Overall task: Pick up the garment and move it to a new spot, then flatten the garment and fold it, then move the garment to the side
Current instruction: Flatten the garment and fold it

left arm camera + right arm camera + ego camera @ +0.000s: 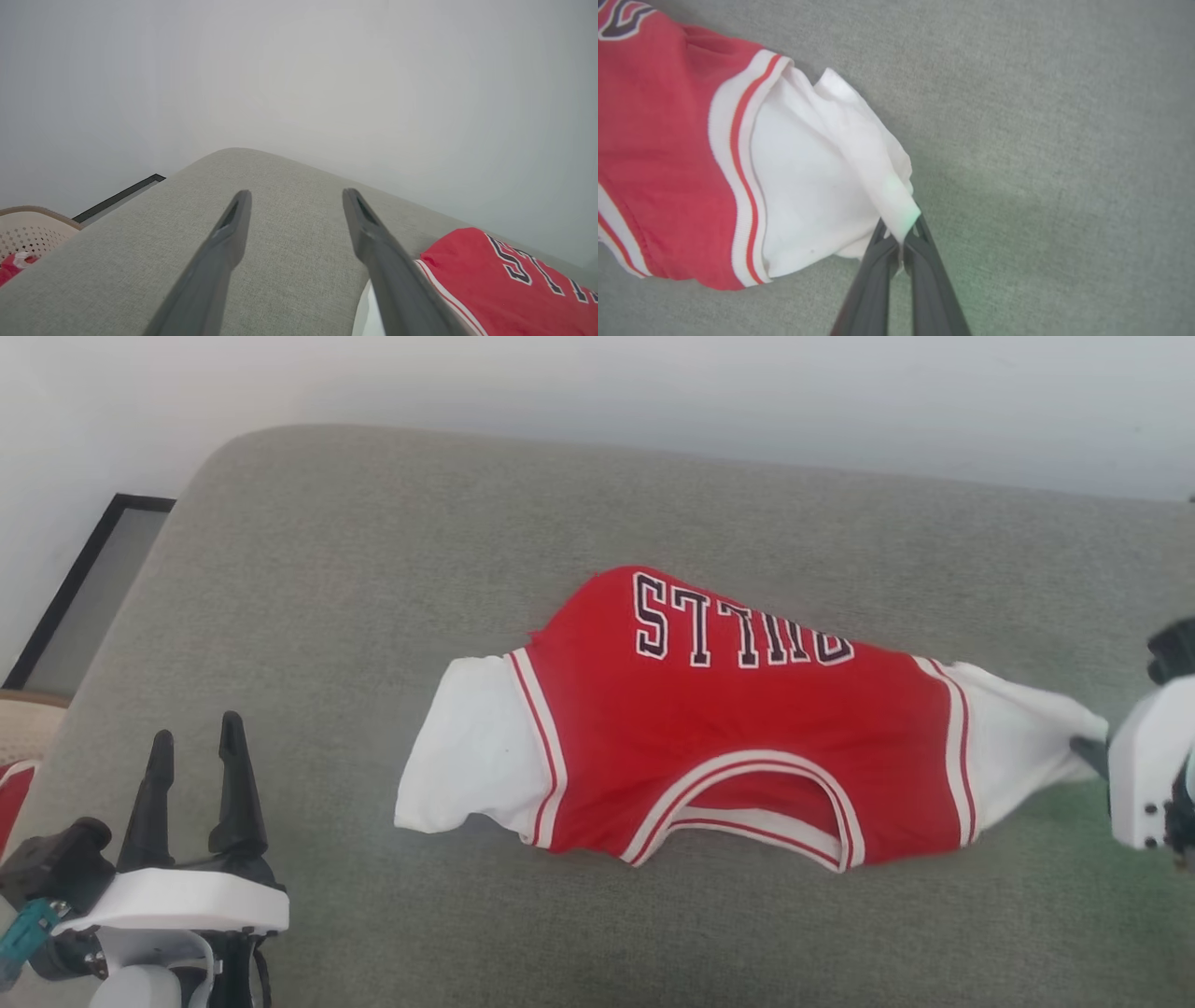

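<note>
The garment (728, 719) needs to be moved, so my left gripper should next pick it up by the cuff edge (419, 757) of its free white sleeve.
The garment (728, 719), a red jersey with white short sleeves and black lettering, lies spread on the grey cushion (373, 569) with its neckline towards me. My right gripper (902, 228) is shut on the tip of the garment's right white sleeve (817, 186), which is pulled into a point; in the head view the right gripper (1088, 753) sits at that sleeve's end. My left gripper (196, 737) stands open at the lower left, apart from the garment. From the left wrist, the open left gripper (295, 198) hovers over bare cushion with the garment (504, 284) to its right.
The grey cushion's (140, 242) rounded far edge meets a pale wall. Left of the cushion are a dark-framed panel (84, 588) on the floor and a perforated cream basket (28, 231) holding something red.
</note>
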